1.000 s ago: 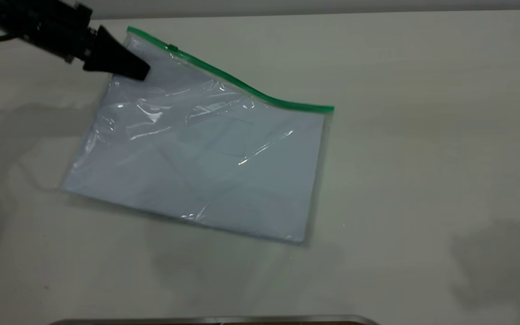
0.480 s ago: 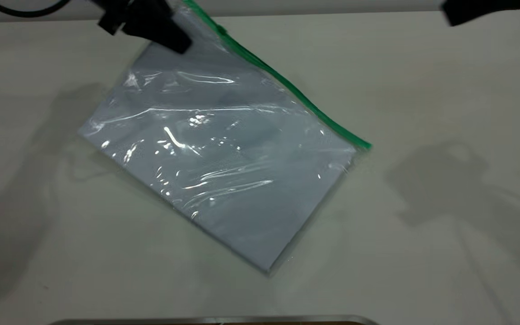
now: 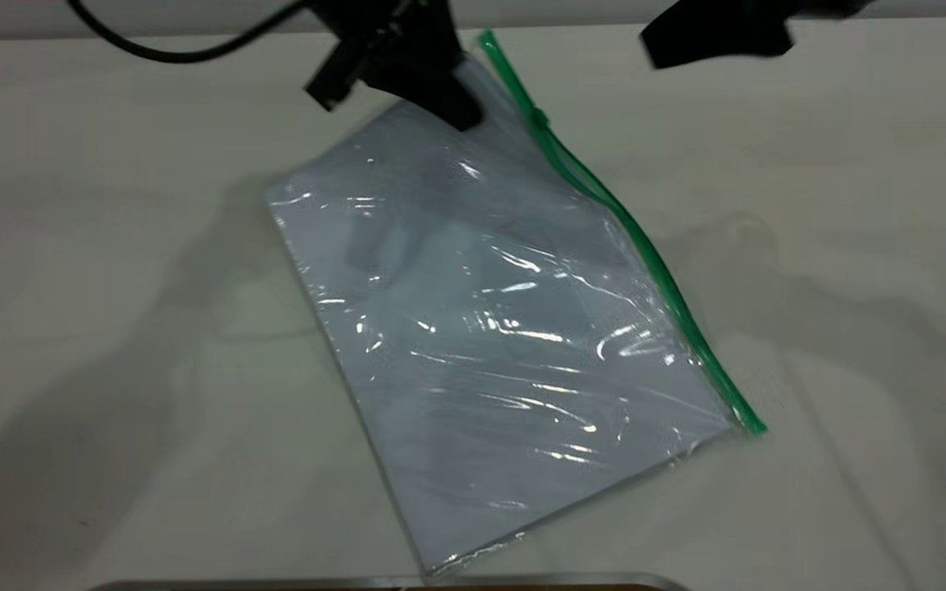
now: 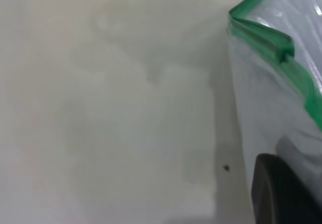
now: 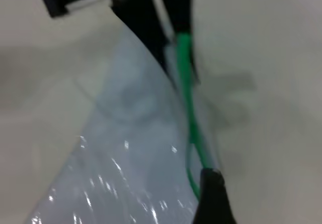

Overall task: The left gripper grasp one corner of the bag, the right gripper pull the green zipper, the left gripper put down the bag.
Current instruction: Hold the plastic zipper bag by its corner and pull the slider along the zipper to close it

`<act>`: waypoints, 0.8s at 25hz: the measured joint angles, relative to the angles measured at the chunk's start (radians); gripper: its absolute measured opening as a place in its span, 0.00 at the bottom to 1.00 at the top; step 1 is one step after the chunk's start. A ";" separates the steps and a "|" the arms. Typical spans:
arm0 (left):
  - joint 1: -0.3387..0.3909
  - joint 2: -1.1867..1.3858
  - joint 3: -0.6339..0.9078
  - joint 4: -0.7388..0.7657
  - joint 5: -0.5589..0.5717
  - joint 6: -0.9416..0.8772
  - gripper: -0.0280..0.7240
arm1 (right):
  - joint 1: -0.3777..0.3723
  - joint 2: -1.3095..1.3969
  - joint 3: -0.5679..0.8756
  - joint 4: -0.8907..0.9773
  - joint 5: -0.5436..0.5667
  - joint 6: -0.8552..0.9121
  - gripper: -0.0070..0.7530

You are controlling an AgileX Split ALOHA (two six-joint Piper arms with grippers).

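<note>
My right gripper grips its slider tab (image 3: 539, 121) next, in order to pull the green zipper (image 3: 645, 246).
The clear bag (image 3: 489, 328), with white sheets inside, hangs tilted from its far corner, and its near end rests by the table's front edge. My left gripper (image 3: 458, 113) is shut on the corner of the bag (image 3: 481, 61), beside the top end of the green zipper (image 3: 645, 246). The darker slider tab (image 3: 539, 121) sits a short way down the strip. The left wrist view shows that green corner (image 4: 261, 30) and one black finger (image 4: 282, 194). My right gripper (image 3: 663, 45) hovers at the back right, apart from the bag. Its finger (image 5: 214, 199) shows next to the green zipper (image 5: 187, 83).
A pale table (image 3: 851, 246) lies all around the bag. A metal-edged dark strip (image 3: 391, 583) runs along the front edge. A black cable (image 3: 177, 53) loops behind the left arm.
The left gripper has carried the bag's corner rightwards, and the bag has swung so its green edge now runs steeply down the right side. The right gripper has come in leftwards at the back.
</note>
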 joint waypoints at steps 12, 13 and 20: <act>-0.076 0.000 0.000 0.003 -0.151 0.018 0.11 | 0.000 0.141 -0.009 0.136 0.045 -0.088 0.78; -0.083 0.000 0.000 0.003 -0.157 0.019 0.11 | 0.000 0.142 -0.009 0.140 0.045 -0.088 0.78; -0.110 0.000 0.000 -0.049 -0.191 0.020 0.11 | 0.000 0.143 -0.010 0.148 0.049 -0.088 0.75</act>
